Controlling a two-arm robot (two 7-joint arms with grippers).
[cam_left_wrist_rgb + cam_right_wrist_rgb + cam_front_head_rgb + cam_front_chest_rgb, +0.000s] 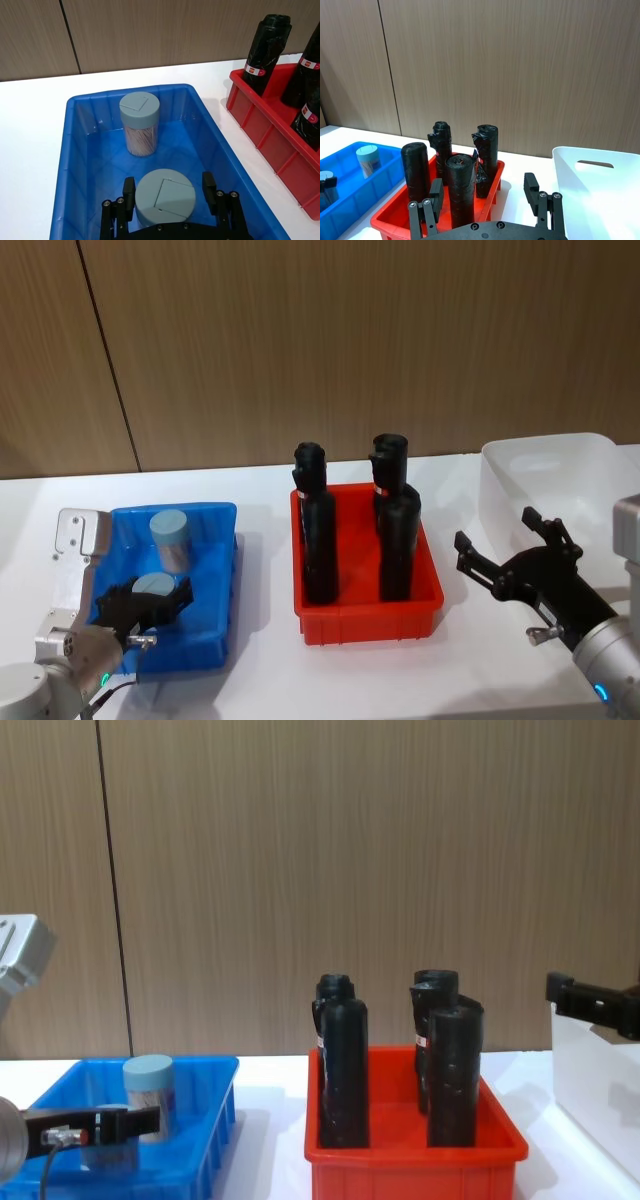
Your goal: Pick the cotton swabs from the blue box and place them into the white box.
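Observation:
Next, my left gripper takes hold of the near tub [108, 1158] by its blue-grey lid and passes the toothpicks to my right gripper, which will carry them to the white box [603, 1095].
Two tubs of toothpicks stand in the blue box [218, 570] at the left. The far tub [169, 538] [140, 122] stands free. My left gripper [148, 602] [169, 196] is down in the box, open, with one finger on each side of the near tub [153, 586] [165, 199]; a small gap shows on one side. The white box [560, 465] [600, 200] sits at the far right. In front of its left end, my right gripper [497, 530] hovers open over the table, holding nothing.
A red bin [432, 592] with several tall rolls of black bags [319, 540] stands in the middle of the white table, between the two boxes. A brown wood-panel wall runs behind the table. Bare tabletop lies in front of the red bin.

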